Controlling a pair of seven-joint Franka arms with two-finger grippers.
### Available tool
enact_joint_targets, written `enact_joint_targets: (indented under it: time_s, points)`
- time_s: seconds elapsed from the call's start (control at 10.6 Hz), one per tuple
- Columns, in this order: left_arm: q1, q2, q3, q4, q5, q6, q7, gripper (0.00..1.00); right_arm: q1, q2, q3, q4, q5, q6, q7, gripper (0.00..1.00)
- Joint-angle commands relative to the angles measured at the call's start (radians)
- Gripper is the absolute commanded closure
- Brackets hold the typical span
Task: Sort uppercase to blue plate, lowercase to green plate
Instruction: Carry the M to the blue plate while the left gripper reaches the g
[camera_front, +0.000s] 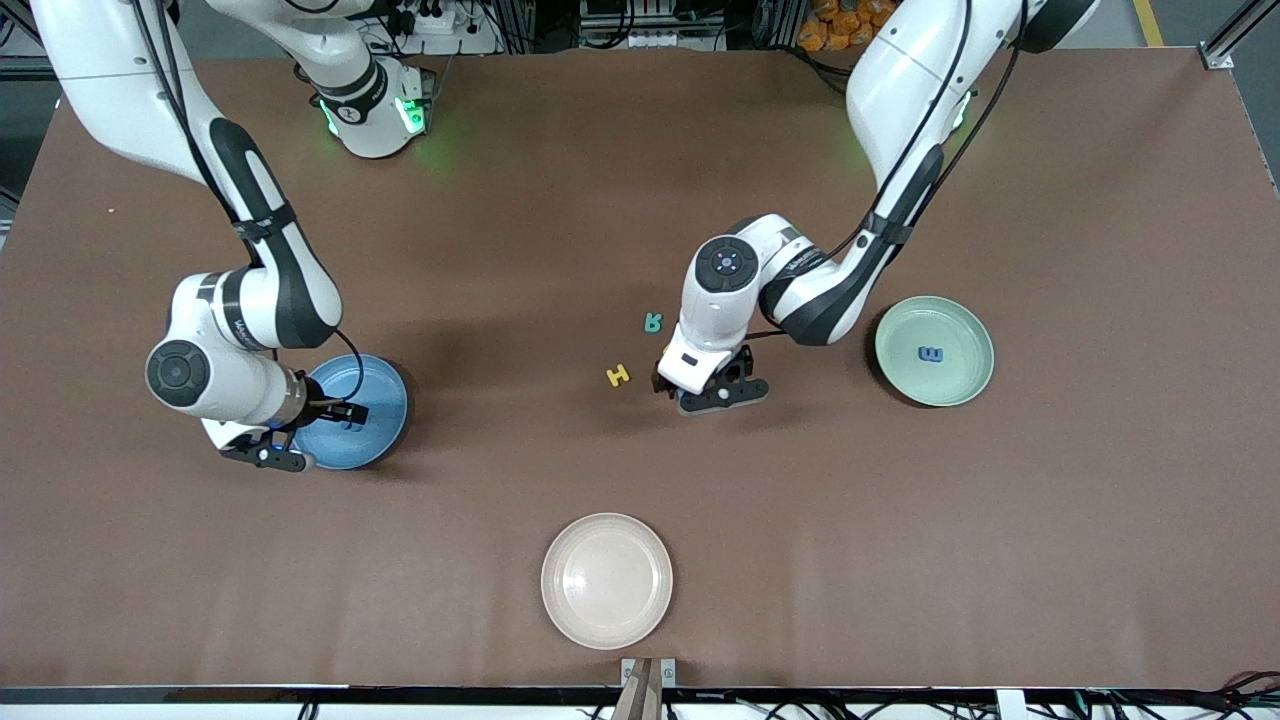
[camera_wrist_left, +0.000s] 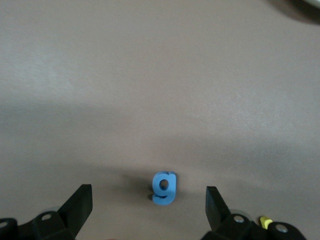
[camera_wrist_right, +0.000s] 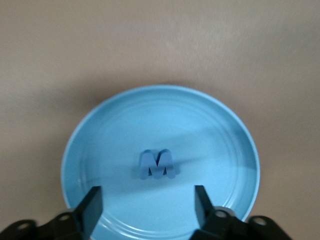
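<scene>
My left gripper grips the blue g by its round bowl and straight stem (camera_wrist_left: 164, 185) next, to sort it onto the green plate.
A blue M (camera_wrist_right: 157, 164) lies in the blue plate (camera_wrist_right: 210, 130), which stands at the right arm's end of the table (camera_front: 385, 385). My right gripper (camera_wrist_right: 147, 206) hangs open just above it (camera_front: 338, 412), with nothing between its fingers. My left gripper (camera_wrist_left: 148, 207) is open low over the middle of the table (camera_front: 715, 388), its fingers straddling a blue g (camera_wrist_left: 164, 188) without touching it. A yellow H (camera_front: 619, 376) and a teal R (camera_front: 653, 322) lie on the table beside that gripper. In the green plate (camera_front: 965, 335) at the left arm's end lies a blue m (camera_front: 931, 354).
A cream-white plate (camera_front: 607, 580) sits near the table's front edge, nearer to the camera than the loose letters. Brown table surface stretches between the three plates.
</scene>
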Motion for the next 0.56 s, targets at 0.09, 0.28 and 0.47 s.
enact_joint_targets:
  time_s: [0.09,0.28,0.47]
  points:
    - [-0.035,0.070,0.025,0.078,0.030,0.025,-0.021,0.00,-0.004,-0.167,0.001,0.041,0.016,-0.141,-0.016,0.00]
    - [-0.057,0.087,0.042,0.089,0.029,0.025,-0.030,0.00,-0.008,-0.234,0.001,0.051,0.014,-0.161,-0.016,0.00]
    - [-0.057,0.093,0.042,0.081,0.021,0.025,-0.034,0.00,-0.015,-0.271,0.001,0.057,0.011,-0.164,-0.016,0.00]
